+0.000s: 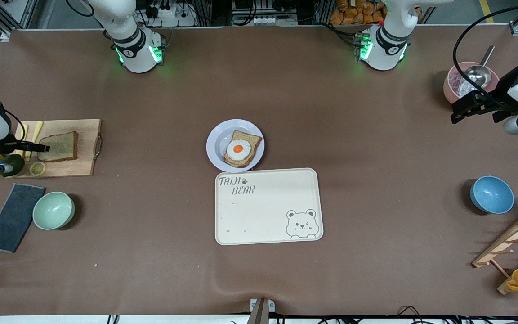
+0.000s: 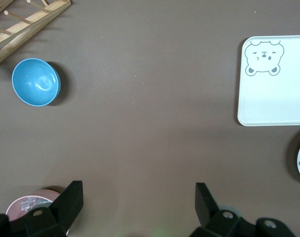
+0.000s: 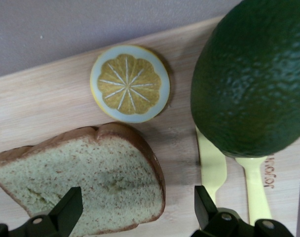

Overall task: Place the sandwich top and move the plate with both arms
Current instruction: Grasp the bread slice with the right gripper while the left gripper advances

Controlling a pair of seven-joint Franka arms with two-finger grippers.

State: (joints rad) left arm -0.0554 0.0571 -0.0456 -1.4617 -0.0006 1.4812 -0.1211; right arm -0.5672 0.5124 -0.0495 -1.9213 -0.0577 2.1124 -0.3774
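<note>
The bread slice needs to go on top of the fried egg (image 1: 241, 148) on the plate, so my right gripper should pick it up by its crust edge (image 1: 41, 157) next.
The sandwich top (image 1: 59, 147), a light-brown bread slice with a darker crust, lies on a wooden cutting board (image 1: 79, 168) at the right arm's end of the table. My right gripper (image 1: 27, 156) is open just above the board. In the right wrist view the slice (image 3: 81, 173) lies partly between the fingers of this gripper (image 3: 137, 210). The pale plate (image 1: 216, 144) stands mid-table and holds a bread slice with a fried egg (image 1: 241, 148). My left gripper (image 1: 475, 118) is open and empty over bare table beside a pink pot (image 1: 459, 83); it also shows in the left wrist view (image 2: 137, 197).
A cream bear tray (image 1: 263, 211) lies just nearer the camera than the plate. On the board are an avocado (image 3: 248, 79), a lemon slice (image 3: 129, 84) and yellow cutlery (image 3: 211, 168). A green bowl (image 1: 53, 210), dark cloth (image 1: 14, 217), blue bowl (image 1: 491, 194) and wooden rack (image 1: 515, 243) stand toward the ends.
</note>
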